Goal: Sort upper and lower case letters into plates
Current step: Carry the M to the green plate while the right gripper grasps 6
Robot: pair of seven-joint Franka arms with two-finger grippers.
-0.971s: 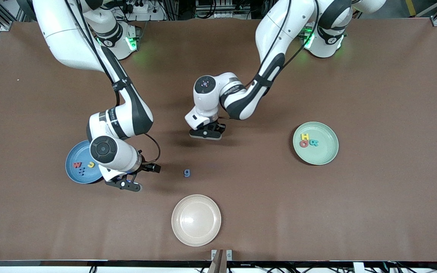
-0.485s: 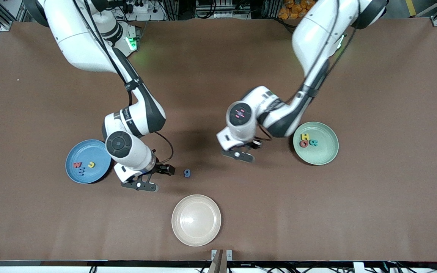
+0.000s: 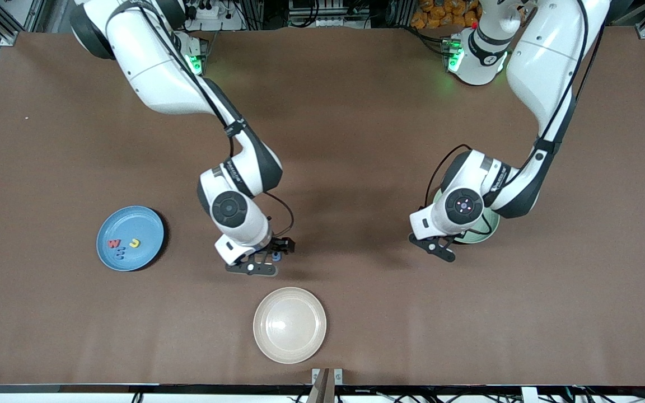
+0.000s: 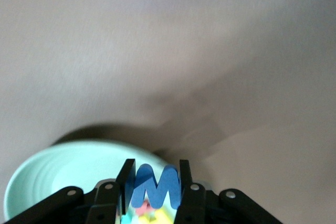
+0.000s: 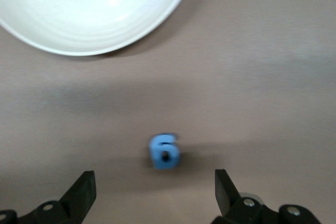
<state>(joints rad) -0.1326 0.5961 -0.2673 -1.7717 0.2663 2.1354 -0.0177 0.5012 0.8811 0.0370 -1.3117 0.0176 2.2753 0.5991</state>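
My fingers stop short of the blue g point(image 3: 276, 256) point(image 5: 164, 151), so closing now would miss. My right gripper moves toward the g, before it closes on the g.
My left gripper point(image 3: 439, 248) is shut on a blue letter M point(image 4: 156, 186) and holds it over the rim of the mint green plate point(image 3: 486, 233), at the plate's edge toward the right arm's end. In the left wrist view the plate point(image 4: 58, 174) lies under the fingers, with red and yellow letters point(image 4: 152, 214) showing below the M. My right gripper point(image 3: 256, 264) is open, low over the table beside a small blue number 6 point(image 3: 275, 257); in the right wrist view the 6 point(image 5: 164, 151) lies just ahead of the gap between the fingers point(image 5: 81, 195). The blue plate point(image 3: 132, 221) holds three letters point(image 3: 124, 246).
A cream-beige plate point(image 3: 289, 324) sits nearer the front camera than the 6, close to my right gripper; it also shows in the right wrist view point(image 5: 89, 9). My left arm covers most of the mint plate in the front view.
My right gripper has moved from beside the blue plate over to the blue 6. My left arm has swung from the table's middle to the mint plate's edge.
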